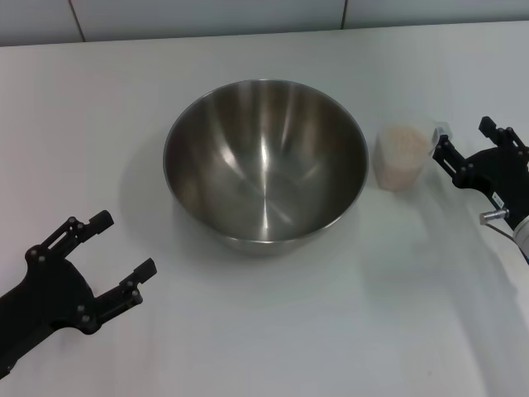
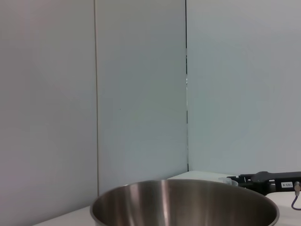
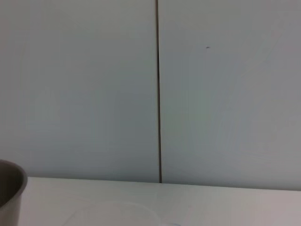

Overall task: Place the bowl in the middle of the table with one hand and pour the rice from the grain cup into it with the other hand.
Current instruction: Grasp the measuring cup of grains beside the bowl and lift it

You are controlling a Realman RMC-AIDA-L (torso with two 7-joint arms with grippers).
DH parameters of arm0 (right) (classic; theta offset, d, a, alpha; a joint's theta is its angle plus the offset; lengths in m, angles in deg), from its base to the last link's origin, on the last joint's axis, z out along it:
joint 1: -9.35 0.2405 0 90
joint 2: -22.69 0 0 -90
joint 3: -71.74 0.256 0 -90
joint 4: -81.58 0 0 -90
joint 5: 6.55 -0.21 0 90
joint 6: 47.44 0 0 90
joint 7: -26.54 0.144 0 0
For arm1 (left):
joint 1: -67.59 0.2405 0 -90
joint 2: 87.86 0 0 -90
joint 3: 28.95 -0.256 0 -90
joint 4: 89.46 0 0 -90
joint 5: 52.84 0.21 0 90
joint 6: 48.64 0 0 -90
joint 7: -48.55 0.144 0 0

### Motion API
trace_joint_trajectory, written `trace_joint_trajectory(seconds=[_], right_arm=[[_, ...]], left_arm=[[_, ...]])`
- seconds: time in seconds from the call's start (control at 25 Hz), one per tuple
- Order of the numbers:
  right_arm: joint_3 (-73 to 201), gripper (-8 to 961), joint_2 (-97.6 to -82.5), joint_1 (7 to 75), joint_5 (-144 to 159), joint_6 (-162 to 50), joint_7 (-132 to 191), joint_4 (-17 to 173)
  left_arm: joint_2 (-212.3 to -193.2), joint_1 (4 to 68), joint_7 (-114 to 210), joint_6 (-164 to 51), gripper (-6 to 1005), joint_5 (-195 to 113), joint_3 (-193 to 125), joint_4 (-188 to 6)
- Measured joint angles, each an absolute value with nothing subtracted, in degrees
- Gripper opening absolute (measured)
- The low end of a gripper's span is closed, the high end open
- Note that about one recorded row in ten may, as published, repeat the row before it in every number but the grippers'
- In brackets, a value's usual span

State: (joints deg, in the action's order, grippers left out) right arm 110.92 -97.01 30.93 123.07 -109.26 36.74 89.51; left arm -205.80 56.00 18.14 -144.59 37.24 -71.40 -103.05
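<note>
In the head view my right gripper's fingertip sits beside the handle, so my right gripper closes on the grain cup's small handle (image 1: 440, 133) next.
The steel bowl (image 1: 266, 161) stands empty and upright near the middle of the white table (image 1: 273, 331). Just to its right stands the clear grain cup (image 1: 402, 157), full of pale rice (image 1: 403, 141). The cup's small handle points toward my right gripper (image 1: 461, 136), which is open, with one fingertip (image 1: 440, 147) right beside that handle. My left gripper (image 1: 126, 242) hovers open at the front left, apart from the bowl and holding nothing. The left wrist view shows the bowl (image 2: 183, 202) close up, with the right gripper (image 2: 263, 178) beyond it. In the right wrist view the bowl's edge (image 3: 9, 190) and, faintly, the cup's rim show.
A grey-white tiled wall (image 1: 248, 16) runs along the table's far edge. Bare tabletop lies in front of the bowl and between the two arms.
</note>
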Motion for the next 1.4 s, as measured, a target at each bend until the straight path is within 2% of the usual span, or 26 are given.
trace_joint_trajectory(seconds=[0.44,0.68,1.12,1.32,1.4], right_arm=[[110.9,689,-97.08,30.8,123.1,-109.3,36.1,89.5],[110.9,470,-97.1,30.9,123.1,-109.2,35.3,89.7],[110.9,259,-97.18,30.7,123.1,-109.2,35.6,89.9],[110.9,46,-97.19,30.5,123.1,-109.7,35.7,90.1],[110.9,31,-97.2,30.4,123.1,-109.7,35.7,90.3]], left_arm=[[-205.8,56.0,18.1,-144.6,842,37.2,-71.4,-102.8],[-205.85,56.1,18.1,-144.8,842,37.2,-71.4,-102.8],[-205.89,56.5,18.1,-145.0,842,37.2,-71.4,-102.7],[-205.9,56.7,18.2,-145.2,842,37.2,-71.4,-102.2],[-205.9,56.7,18.2,-145.2,842,37.2,-71.4,-102.2]])
